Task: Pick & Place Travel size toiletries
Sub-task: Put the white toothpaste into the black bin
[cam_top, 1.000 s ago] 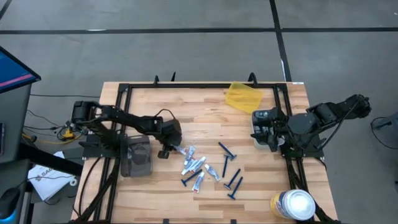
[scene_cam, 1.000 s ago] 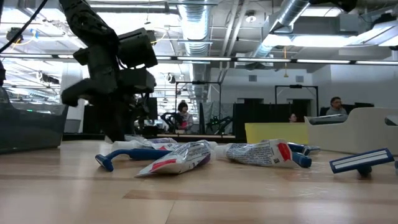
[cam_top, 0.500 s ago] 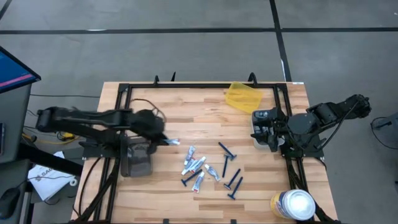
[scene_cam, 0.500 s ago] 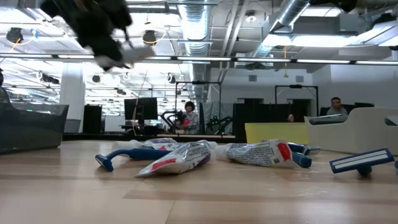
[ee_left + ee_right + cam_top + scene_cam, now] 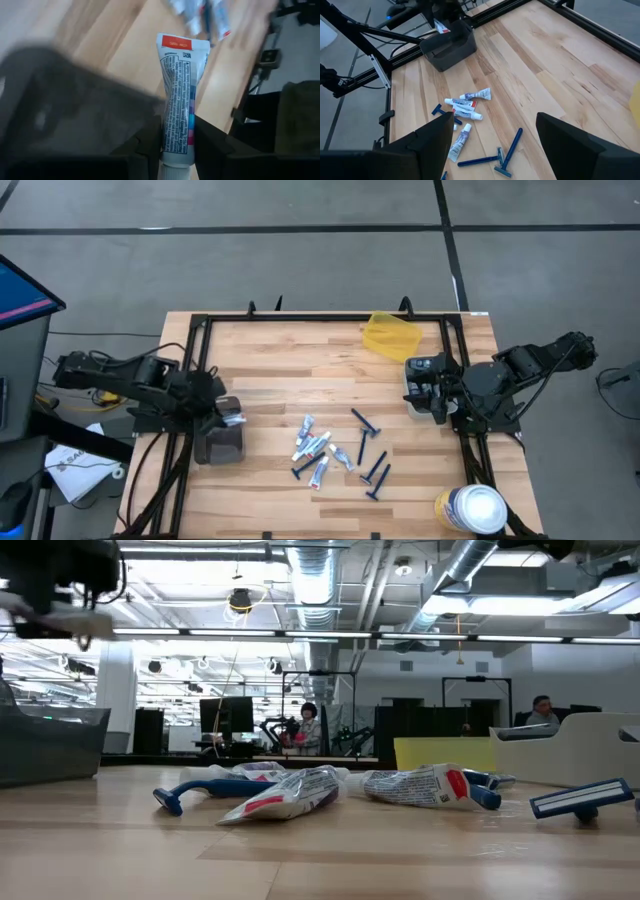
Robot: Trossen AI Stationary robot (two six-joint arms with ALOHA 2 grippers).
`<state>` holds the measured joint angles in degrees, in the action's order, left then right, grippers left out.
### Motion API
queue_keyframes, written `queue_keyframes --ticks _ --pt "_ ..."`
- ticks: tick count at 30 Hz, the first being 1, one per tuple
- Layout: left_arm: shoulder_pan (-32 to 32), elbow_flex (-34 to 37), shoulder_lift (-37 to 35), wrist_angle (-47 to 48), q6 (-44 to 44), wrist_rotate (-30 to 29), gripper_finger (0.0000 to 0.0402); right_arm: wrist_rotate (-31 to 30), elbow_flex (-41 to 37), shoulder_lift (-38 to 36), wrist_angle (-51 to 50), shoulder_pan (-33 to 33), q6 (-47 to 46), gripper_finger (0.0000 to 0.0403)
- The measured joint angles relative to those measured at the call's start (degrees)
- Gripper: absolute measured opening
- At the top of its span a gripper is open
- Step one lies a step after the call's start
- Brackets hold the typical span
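Observation:
My left gripper needs to lower the tube about 10 cm before releasing it: the tube's crimped end [image 5: 243, 418] sticks out past the dark grey bin's rim [image 5: 242, 442].
My left gripper [image 5: 218, 414] hangs over the dark grey bin [image 5: 221, 444] at the table's left edge, shut on a white squeeze tube [image 5: 179, 95] with an orange band at its crimped end. In the low view it shows high at the left [image 5: 58, 602]. More white tubes [image 5: 314, 445] and dark-blue razors [image 5: 371, 452] lie flat in a loose pile mid-table, also in the right wrist view [image 5: 468, 103]. My right gripper [image 5: 495, 150] waits open above the table's right side, by a white tray [image 5: 412, 398]. My left gripper pinches the tube between its two fingers [image 5: 150, 142] near the cap end [image 5: 176, 147]. The tube runs forward along the fingers, its crimped end [image 5: 183, 44] pointing away from them. It is lifted clear, above the bin's rim.
A yellow piece [image 5: 390, 335] lies near the far edge. The large white-lidded canister [image 5: 471, 508] stands at the near right corner. A black frame [image 5: 300, 319] rims the table. Bare wood lies between the bin and the pile.
My left gripper has risen from the pile's left end with the tube between its fingers. It has swung toward the table's left edge and now hangs over the bin. The tube is lifted clear of the table. The rest of the pile has stayed put.

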<state>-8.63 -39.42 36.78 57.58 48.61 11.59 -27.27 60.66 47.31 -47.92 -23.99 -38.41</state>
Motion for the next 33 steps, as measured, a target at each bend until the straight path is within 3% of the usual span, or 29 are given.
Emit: queue_keyframes --ticks 10,25,33 --pt "-6.5 0.0 7.5 5.2 14.6 -6.0 0.0085 0.0 0.0 0.0 0.0 0.0 0.9 0.0276" --pt "-8.2 0.0 28.5 5.5 22.4 -9.1 0.0085 0.0 0.0 0.0 0.0 0.0 1.5 0.0276" --pt "-8.2 0.0 34.6 4.9 22.4 -8.8 0.0093 0.2 0.0 0.0 0.0 0.0 1.4 0.0276"
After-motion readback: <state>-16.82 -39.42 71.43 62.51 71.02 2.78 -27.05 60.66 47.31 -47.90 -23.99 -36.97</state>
